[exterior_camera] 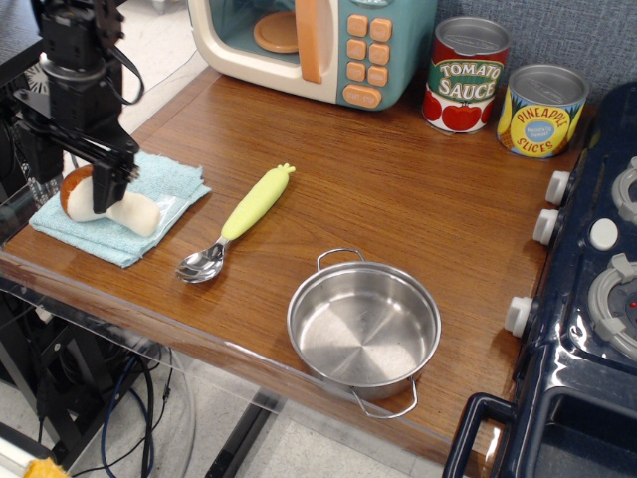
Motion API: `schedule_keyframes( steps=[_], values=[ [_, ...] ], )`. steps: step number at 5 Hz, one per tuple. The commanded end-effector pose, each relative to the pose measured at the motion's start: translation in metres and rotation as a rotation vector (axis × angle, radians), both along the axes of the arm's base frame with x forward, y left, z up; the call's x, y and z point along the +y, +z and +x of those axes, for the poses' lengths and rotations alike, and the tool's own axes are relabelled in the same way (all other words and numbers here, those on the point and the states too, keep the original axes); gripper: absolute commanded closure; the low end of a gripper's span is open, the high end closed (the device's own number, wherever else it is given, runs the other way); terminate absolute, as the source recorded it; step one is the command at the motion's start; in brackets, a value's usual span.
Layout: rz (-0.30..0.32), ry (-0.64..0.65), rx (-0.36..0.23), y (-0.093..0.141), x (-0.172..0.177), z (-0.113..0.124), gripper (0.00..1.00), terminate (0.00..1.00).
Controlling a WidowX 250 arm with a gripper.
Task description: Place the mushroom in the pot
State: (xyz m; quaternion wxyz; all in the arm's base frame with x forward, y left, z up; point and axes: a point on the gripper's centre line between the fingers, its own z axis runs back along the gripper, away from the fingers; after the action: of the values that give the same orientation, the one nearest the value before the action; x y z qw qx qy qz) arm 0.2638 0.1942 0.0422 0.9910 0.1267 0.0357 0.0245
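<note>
The mushroom [110, 211] needs to go in the pot [364, 328], so my gripper will next grab it by its cap, with one finger on each side of the cap.
The mushroom [131, 212], with a brown cap and cream stem, lies on its side on a folded blue towel [164, 184] at the table's left edge. My black gripper [72, 177] is lowered over the mushroom's cap end. Its jaws stand wide apart, one finger [111, 187] in front of the cap and the other behind it, so it is open and holds nothing. Part of the cap is hidden by the finger. The shiny steel pot [364, 328] stands empty near the front edge, well to the right of the gripper.
A spoon with a yellow-green handle [244, 213] lies between towel and pot. A toy microwave [318, 40] and tomato sauce [467, 75] and pineapple [541, 111] tins stand at the back. A toy stove [597, 299] borders the right side.
</note>
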Motion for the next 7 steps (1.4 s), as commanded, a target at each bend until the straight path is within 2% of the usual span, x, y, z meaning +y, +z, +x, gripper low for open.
schedule_keyframes(
  steps=[1, 2, 4, 5, 6, 7],
  values=[
    [0.013, -0.034, -0.050, 0.015, 0.000, 0.007, 1.00, 0.00],
    [0.008, -0.049, -0.050, 0.016, -0.002, 0.007, 1.00, 0.00],
    [0.020, -0.127, -0.098, 0.039, -0.013, 0.013, 1.00, 0.00],
    [0.088, -0.139, -0.148, 0.068, -0.027, 0.017, 1.00, 0.00],
    [0.069, -0.221, -0.217, 0.089, -0.063, 0.019, 1.00, 0.00],
    [-0.040, -0.377, -0.251, 0.091, -0.109, 0.017, 1.00, 0.00]
  ],
)
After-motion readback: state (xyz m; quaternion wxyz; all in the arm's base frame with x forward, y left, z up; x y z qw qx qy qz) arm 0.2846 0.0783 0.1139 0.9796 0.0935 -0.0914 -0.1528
